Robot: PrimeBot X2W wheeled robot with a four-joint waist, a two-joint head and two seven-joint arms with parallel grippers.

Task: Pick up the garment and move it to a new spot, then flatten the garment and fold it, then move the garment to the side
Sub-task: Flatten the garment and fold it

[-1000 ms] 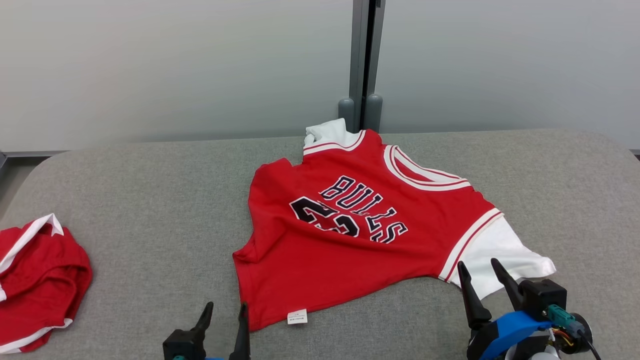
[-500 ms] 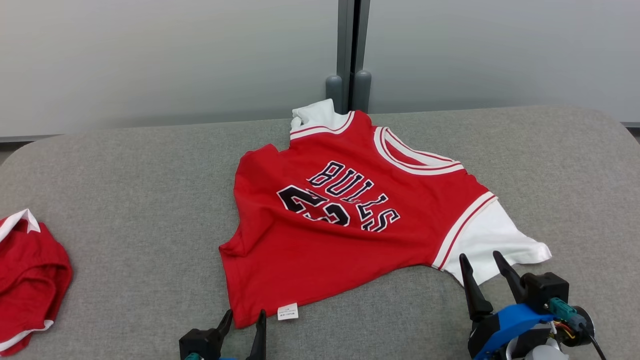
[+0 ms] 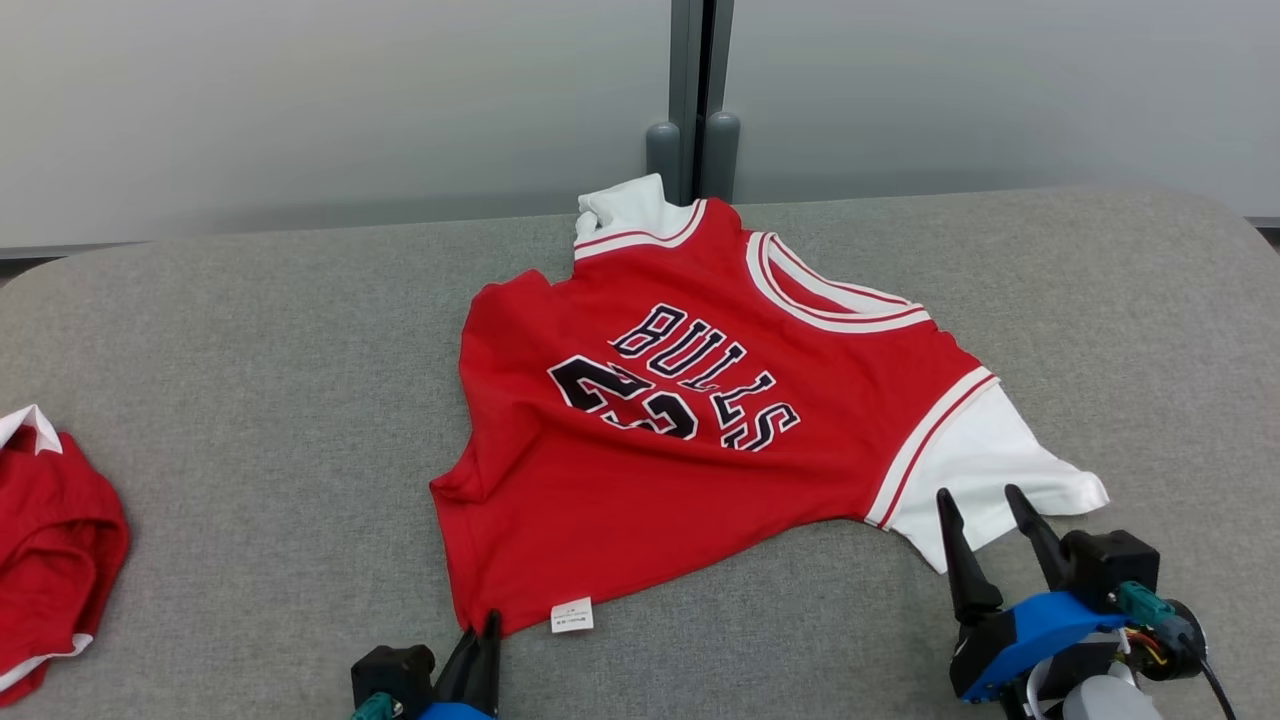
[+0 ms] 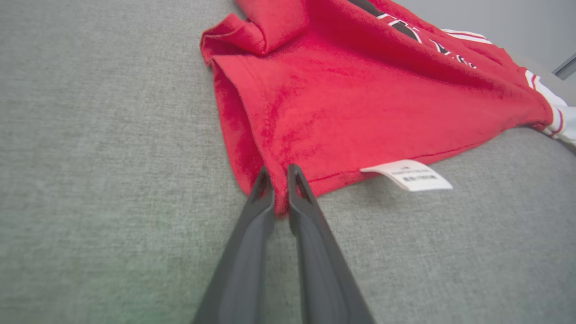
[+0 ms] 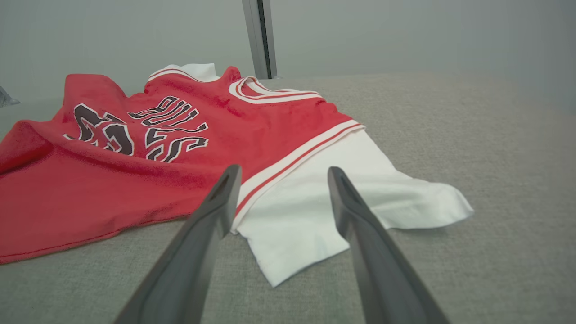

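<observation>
The right gripper takes the white sleeve by its loose edge [image 3: 1080, 490] next, to help flatten the garment [image 3: 680, 440].
The garment [image 3: 680, 440] is a red jersey with black lettering and white sleeves, lying spread and a little rumpled in the middle of the grey table. My left gripper [image 3: 485, 635] is at the near left corner of its hem. In the left wrist view the two fingers [image 4: 279, 173] stand almost together with a pinch of red hem [image 4: 351, 99] between them, beside the white label [image 4: 407, 174]. My right gripper [image 3: 978, 495] is open at the near right, its tips over the white sleeve [image 5: 315, 202]; nothing lies between its fingers [image 5: 284, 170].
A second red and white piece of clothing [image 3: 50, 540] lies bunched at the table's left edge. The grey padded table top [image 3: 250, 400] stretches wide around the jersey. A pale wall with a grey post [image 3: 690, 90] stands behind the far edge.
The head camera has shifted, so the whole picture slid. My left gripper moved right and down to the hem corner and closed on it. The right gripper stayed open by the sleeve.
</observation>
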